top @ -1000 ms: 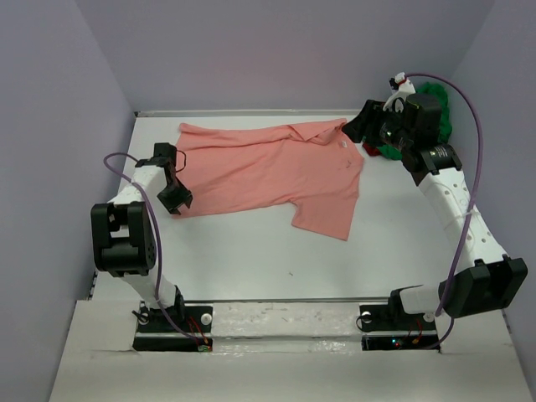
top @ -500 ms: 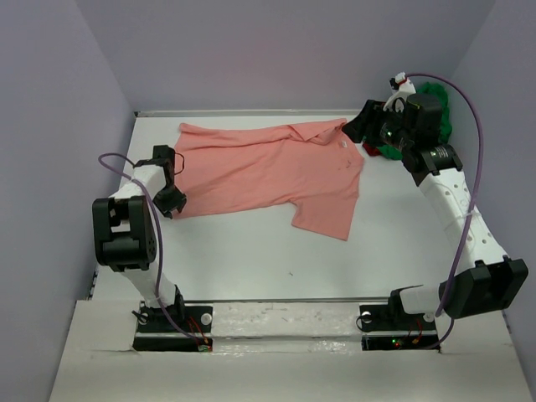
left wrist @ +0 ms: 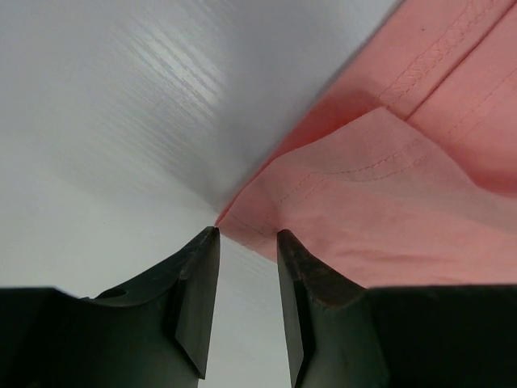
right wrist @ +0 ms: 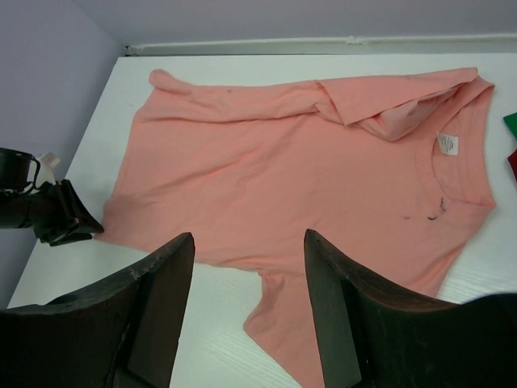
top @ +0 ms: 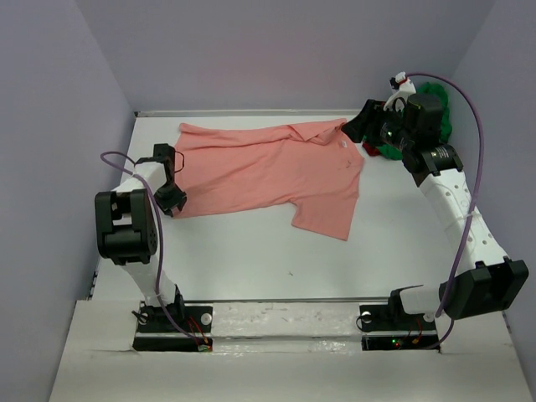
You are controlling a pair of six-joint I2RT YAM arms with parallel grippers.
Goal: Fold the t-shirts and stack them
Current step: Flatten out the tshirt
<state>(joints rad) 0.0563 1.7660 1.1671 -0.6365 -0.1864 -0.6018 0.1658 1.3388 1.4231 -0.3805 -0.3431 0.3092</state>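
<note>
The left gripper will next grab the pink t-shirt's near corner [top: 178, 214] [left wrist: 243, 229], away from the collar, to help flatten out the t-shirt, and the collar end is left for the right gripper.
A salmon pink t-shirt [top: 268, 172] lies spread on the white table, its top edge folded over near the collar [right wrist: 380, 113]. A bright green t-shirt [top: 437, 105] is bunched at the back right, mostly hidden behind the right arm. My left gripper [top: 171, 199] is low at the pink shirt's near-left corner. In the left wrist view its gripper [left wrist: 248, 236] is open, with bare table between the fingers and the shirt corner [left wrist: 234, 214] just past the tips. My right gripper [right wrist: 249, 238] hangs open, held high over the shirt [right wrist: 307, 162] beside the collar, holding nothing.
Lilac walls close in the table [top: 251, 251] at the left, back and right. A small red item [top: 387, 152] lies beside the green shirt. The left arm's cable [top: 126, 159] loops near the left wall.
The left gripper has shifted slightly left and settled lower at the pink shirt's corner. The right arm and both shirts have stayed put.
</note>
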